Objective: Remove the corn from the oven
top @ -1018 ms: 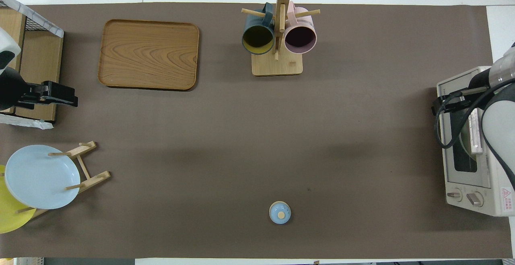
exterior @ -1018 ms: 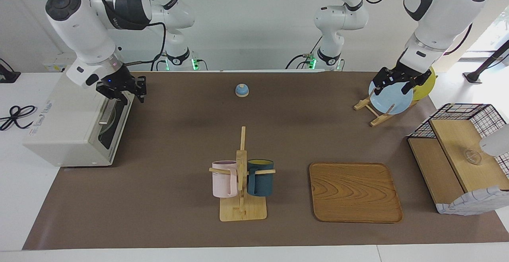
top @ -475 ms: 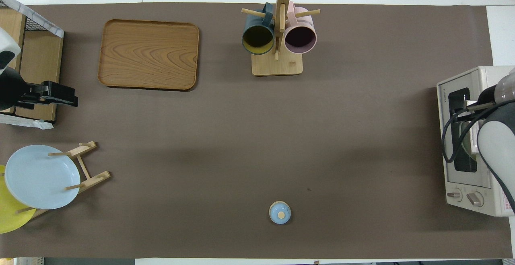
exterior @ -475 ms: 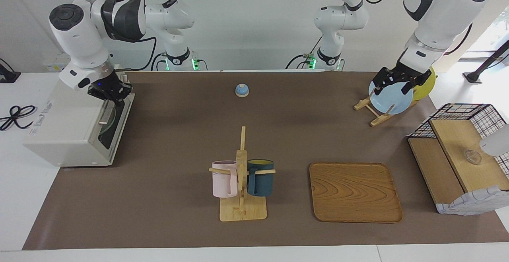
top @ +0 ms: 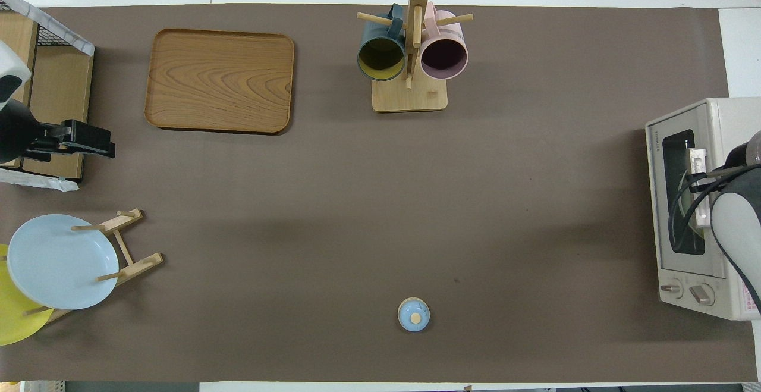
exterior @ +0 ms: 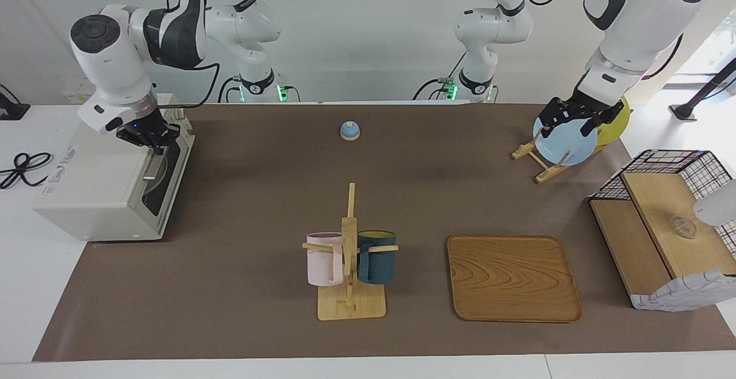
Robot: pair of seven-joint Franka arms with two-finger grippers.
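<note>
I need to open the off-white oven (top: 735,117) and reach the corn, so my right gripper should next grab the door by its metal bar handle (top: 700,205).
The off-white oven (exterior: 98,195) stands at the right arm's end of the table with its dark glass door (exterior: 164,180) shut; it also shows in the overhead view (top: 659,201). My right gripper (exterior: 150,137) is shut and hangs just over the upper edge of the door, at the robots' end of the metal bar handle (exterior: 153,165). The corn is hidden. My left gripper (exterior: 569,121) is open and empty and waits above the mat between the plate rack (exterior: 537,163) and the shelf.
A blue plate (exterior: 566,143) and a yellow plate (exterior: 615,123) stand in the rack. A mug tree (exterior: 349,264) with two mugs, a wooden tray (exterior: 512,278), a small blue lid (exterior: 349,130) and a wire-and-wood shelf (exterior: 661,235) are on the brown mat.
My right gripper has moved from beside the oven's front to over the top edge of the door and come lower. The left arm has not moved.
</note>
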